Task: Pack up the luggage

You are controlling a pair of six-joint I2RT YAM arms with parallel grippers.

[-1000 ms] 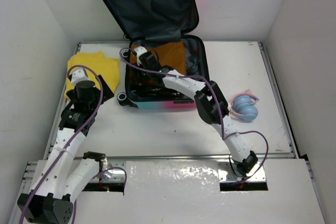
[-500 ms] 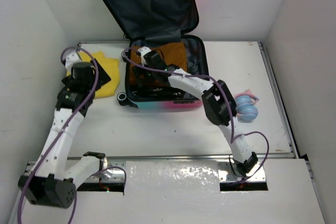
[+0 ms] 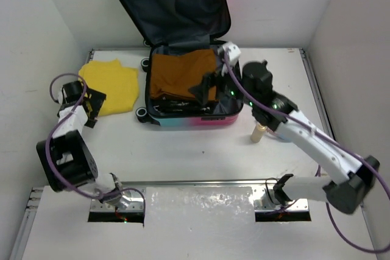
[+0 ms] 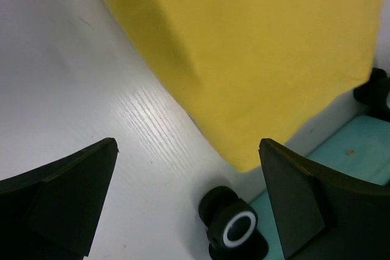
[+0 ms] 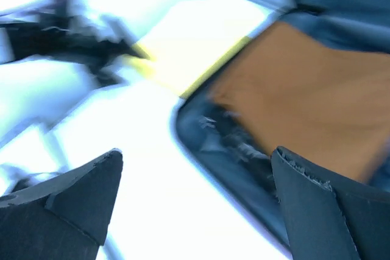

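Observation:
The yellow cloth has to be packed over the orange-brown cloth (image 3: 180, 70) in the luggage, so the robot's left hand should next grip it by its straight edge (image 3: 119, 111).
The luggage (image 3: 226, 118) lies open at the back of the table, its dark lid leaning on the wall. An orange-brown cloth (image 3: 180, 70) fills the tray, with a dark item (image 3: 177, 105) at its front. My right gripper (image 3: 206, 89) hovers open over the tray's right half, empty. Its blurred wrist view shows the orange cloth (image 5: 304, 101) and the luggage rim (image 5: 244, 175). A folded yellow cloth (image 3: 113, 82) lies left of the luggage. My left gripper (image 3: 92, 105) is open at its near left corner, looking at the yellow cloth (image 4: 256, 47) and a luggage wheel (image 4: 234, 226).
A small beige object (image 3: 257, 133) stands on the table right of the luggage, partly under my right arm. White walls close in the table on the left, right and back. The teal luggage shell (image 4: 341, 150) shows at the right edge of the left wrist view.
My right arm has pulled back from the tray's left side to its right half and its jaws have opened. My left arm has swung left, off the yellow cloth.

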